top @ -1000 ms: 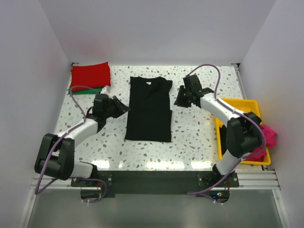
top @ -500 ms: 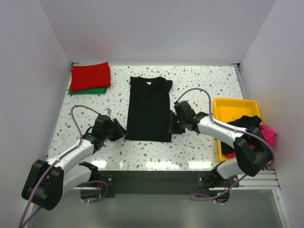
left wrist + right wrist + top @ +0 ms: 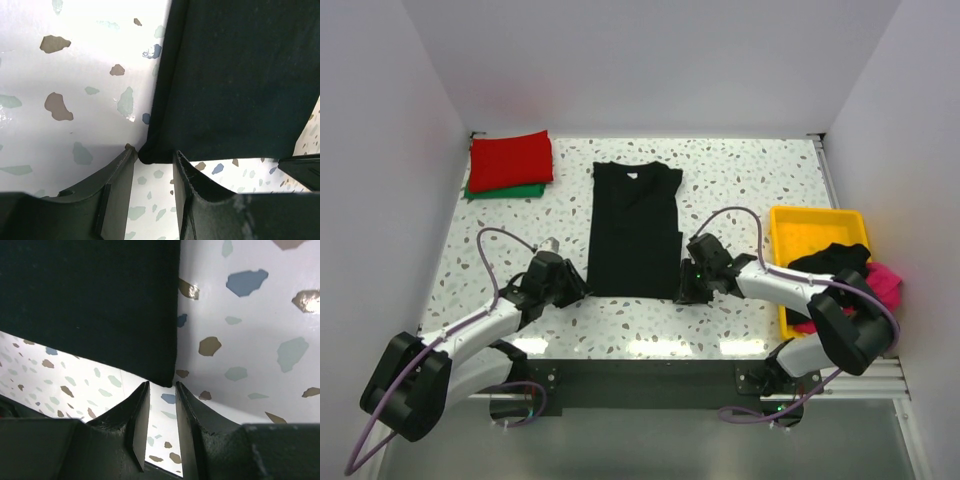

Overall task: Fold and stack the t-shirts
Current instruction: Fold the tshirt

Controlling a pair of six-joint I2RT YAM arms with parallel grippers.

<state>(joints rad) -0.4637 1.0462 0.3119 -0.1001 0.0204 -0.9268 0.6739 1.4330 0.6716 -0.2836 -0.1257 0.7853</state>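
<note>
My left gripper closes on the black t-shirt's near corner [image 3: 590, 295] [image 3: 149, 154] now, since its fingers straddle that corner with their ends down at the tabletop.
A black t-shirt [image 3: 635, 230], folded into a long strip with its white neck label at the far end, lies flat mid-table. My left gripper [image 3: 582, 290] is low at its near-left corner. In the left wrist view the jaws [image 3: 154, 152] stand apart, with the black shirt's [image 3: 235, 75] corner right at the fingertips, not pinched. My right gripper [image 3: 682, 290] is at the near-right corner. In the right wrist view that gripper [image 3: 162, 385] is open too, and the shirt [image 3: 90, 305] corner lies just ahead of its tips.
A folded red t-shirt [image 3: 511, 160] lies on a green one [image 3: 505, 190] at the far left. The yellow tray [image 3: 815, 225] at the right holds a black shirt [image 3: 835, 258] and a pink one [image 3: 886, 285]. White walls enclose the speckled table.
Both arms have come down along the shirt's sides from its upper part to its near corners. Both pairs of jaws have opened a little wider.
</note>
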